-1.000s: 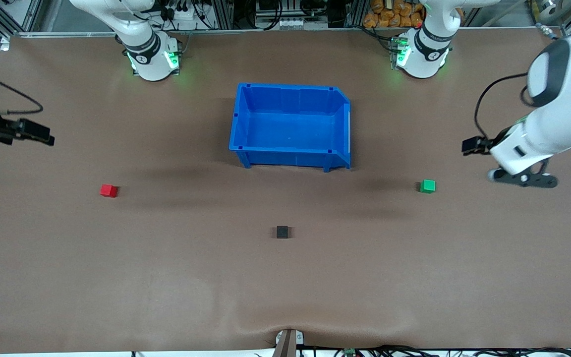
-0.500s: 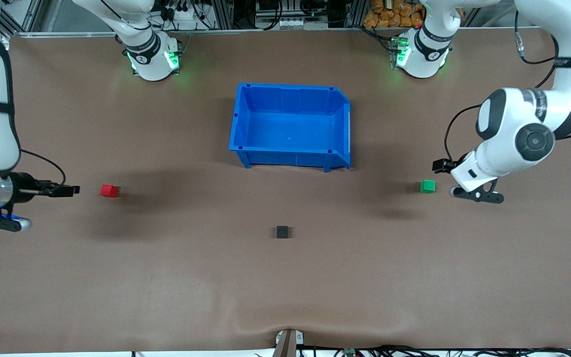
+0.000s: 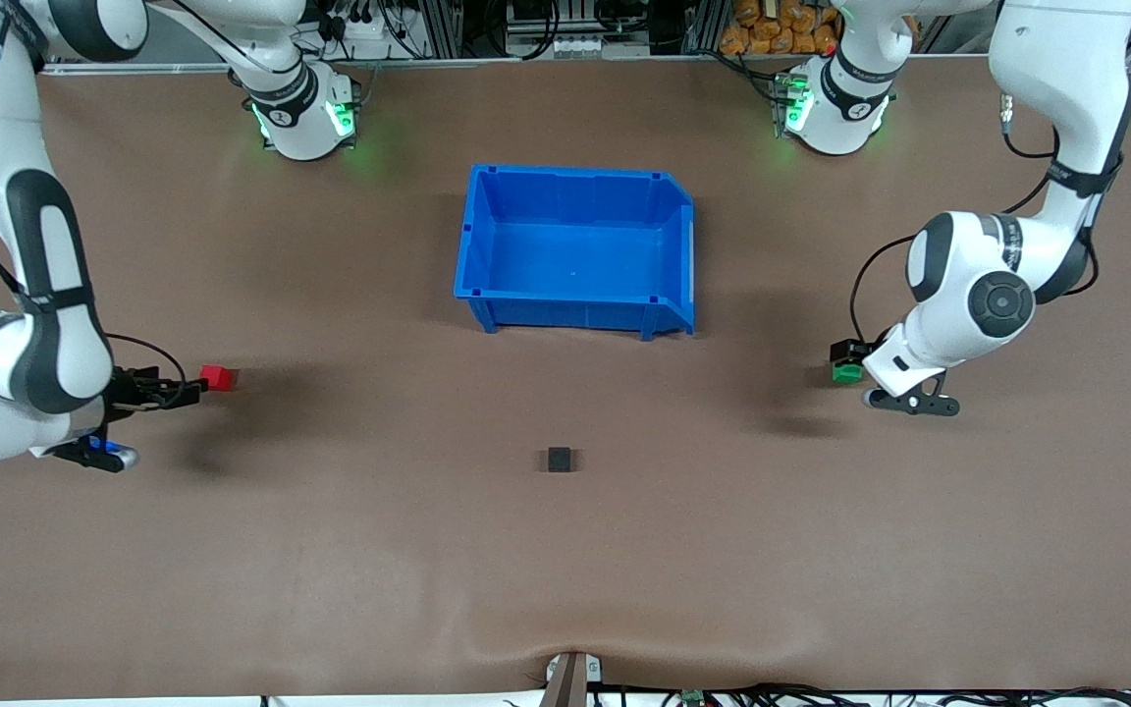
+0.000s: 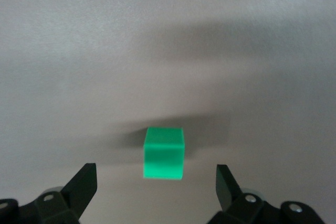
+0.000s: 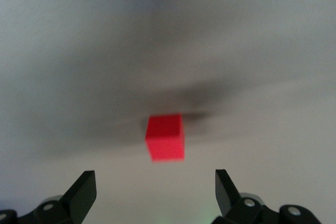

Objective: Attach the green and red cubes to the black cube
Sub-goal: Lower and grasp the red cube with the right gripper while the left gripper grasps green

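Note:
I am not ready to close my left gripper yet and would miss, because the green cube [image 3: 846, 372] [image 4: 163, 153] is ahead, beyond its fingers. I should move my left gripper toward the cube first, then close it on the cube.
The red cube [image 3: 217, 377] lies on the brown table toward the right arm's end. My right gripper [image 3: 181, 393] is open and empty just beside it; in the right wrist view the cube [image 5: 165, 137] sits just ahead of the open gripper [image 5: 155, 190]. The green cube [image 3: 846, 372] lies toward the left arm's end, partly covered by my open, empty left gripper [image 3: 848, 352]; in the left wrist view it [image 4: 164, 152] sits just ahead of the open gripper [image 4: 156, 184]. The black cube [image 3: 559, 459] lies alone mid-table, nearer the front camera than the bin.
An empty blue bin [image 3: 475, 236] stands mid-table, farther from the front camera than all three cubes. The arms' bases stand at the table's back edge. A small bracket [image 3: 571, 676] sits at the table's front edge.
Both arms have swung inward and down from the table's ends. The right gripper has come up beside the red cube, the left gripper beside the green cube. The cubes have not moved.

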`<action>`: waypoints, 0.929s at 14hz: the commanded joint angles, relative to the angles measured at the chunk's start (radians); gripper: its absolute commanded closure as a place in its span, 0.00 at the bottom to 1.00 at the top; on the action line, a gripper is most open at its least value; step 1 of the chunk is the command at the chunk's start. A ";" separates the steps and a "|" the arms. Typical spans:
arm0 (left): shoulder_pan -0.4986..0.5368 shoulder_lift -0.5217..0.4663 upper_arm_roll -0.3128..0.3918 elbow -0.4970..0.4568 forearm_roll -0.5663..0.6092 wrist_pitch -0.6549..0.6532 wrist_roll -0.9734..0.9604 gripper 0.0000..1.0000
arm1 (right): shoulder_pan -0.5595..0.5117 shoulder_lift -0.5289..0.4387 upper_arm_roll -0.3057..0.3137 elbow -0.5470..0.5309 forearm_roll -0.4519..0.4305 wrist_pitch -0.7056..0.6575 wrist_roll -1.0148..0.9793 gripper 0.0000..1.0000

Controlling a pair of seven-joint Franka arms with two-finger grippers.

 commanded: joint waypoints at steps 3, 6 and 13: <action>-0.021 0.060 0.001 -0.001 -0.007 0.063 -0.061 0.00 | 0.007 0.015 0.006 -0.085 -0.023 0.111 -0.003 0.35; -0.018 0.074 0.002 -0.001 0.001 0.063 -0.058 0.00 | 0.007 0.033 0.006 -0.102 -0.023 0.111 0.002 0.52; -0.019 0.089 0.004 0.004 0.001 0.063 -0.042 1.00 | 0.083 0.010 0.015 -0.037 0.009 -0.005 0.396 1.00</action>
